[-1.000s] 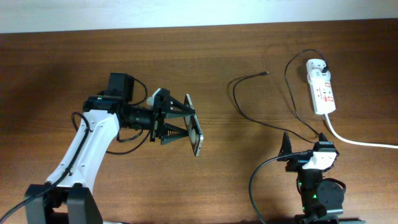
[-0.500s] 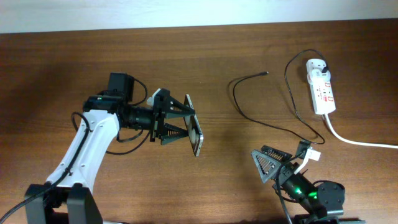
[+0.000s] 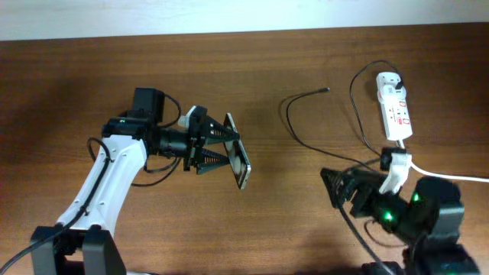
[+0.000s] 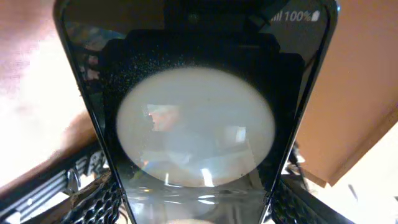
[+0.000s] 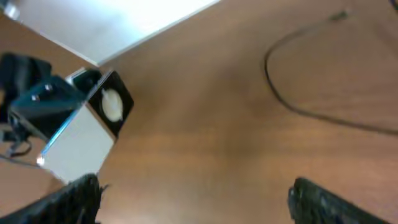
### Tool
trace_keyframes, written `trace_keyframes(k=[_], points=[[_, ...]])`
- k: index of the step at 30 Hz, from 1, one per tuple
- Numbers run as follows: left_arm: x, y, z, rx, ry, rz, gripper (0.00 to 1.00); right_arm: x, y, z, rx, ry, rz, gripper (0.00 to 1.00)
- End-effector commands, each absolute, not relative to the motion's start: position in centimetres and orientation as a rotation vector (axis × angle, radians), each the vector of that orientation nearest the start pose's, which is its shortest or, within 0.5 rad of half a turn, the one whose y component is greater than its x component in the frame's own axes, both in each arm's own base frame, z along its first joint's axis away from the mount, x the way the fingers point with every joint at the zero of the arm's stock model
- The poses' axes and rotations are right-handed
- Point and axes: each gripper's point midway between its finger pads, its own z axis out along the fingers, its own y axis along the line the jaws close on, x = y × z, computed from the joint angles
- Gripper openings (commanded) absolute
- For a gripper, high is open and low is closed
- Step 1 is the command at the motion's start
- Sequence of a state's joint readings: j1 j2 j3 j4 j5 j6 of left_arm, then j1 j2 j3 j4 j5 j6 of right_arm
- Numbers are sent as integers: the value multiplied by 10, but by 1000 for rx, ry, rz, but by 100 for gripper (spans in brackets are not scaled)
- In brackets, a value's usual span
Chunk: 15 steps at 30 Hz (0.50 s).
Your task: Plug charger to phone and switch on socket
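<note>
The right gripper pinches the phone by its free edge (image 3: 244, 164) (image 5: 112, 142) across its thickness next, so my left gripper gets to re-grip the phone to plug the charger.
My left gripper (image 3: 228, 150) is shut on the phone (image 3: 243, 163) and holds it on edge above the table. In the left wrist view the phone (image 4: 196, 127) fills the frame, with a white round patch and "100%" lettering, and my fingers (image 4: 196, 202) clamp its sides. My right gripper (image 3: 335, 189) is open and empty, raised at the right front, pointing left toward the phone (image 5: 106, 102). The charger cable (image 3: 294, 126) lies loose, its plug tip (image 3: 327, 89) beyond my right gripper. The cable also shows in the right wrist view (image 5: 292, 106). The socket (image 3: 396, 113) lies at the far right.
The thick white cord (image 3: 443, 174) runs from the socket off the right edge, close by my right arm. The white adapter (image 3: 390, 79) sits in the socket's far end. A pale wall edge (image 3: 229, 15) borders the table at the back.
My right arm has swung up from its folded pose, and its gripper now points left over the table. My left gripper with the phone has barely moved.
</note>
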<state>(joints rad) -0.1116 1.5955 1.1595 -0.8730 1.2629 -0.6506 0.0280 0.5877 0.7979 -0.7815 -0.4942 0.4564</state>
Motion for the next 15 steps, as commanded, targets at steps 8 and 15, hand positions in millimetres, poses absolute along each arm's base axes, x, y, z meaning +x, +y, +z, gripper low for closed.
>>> trace_keyframes(k=[8, 15], points=[[298, -200, 204, -537, 2672, -2097, 69, 196, 161, 289, -257, 2085, 852, 99], [298, -200, 202, -605, 2692, -2090, 69, 217, 244, 258, -268, 2145, 758, 99]])
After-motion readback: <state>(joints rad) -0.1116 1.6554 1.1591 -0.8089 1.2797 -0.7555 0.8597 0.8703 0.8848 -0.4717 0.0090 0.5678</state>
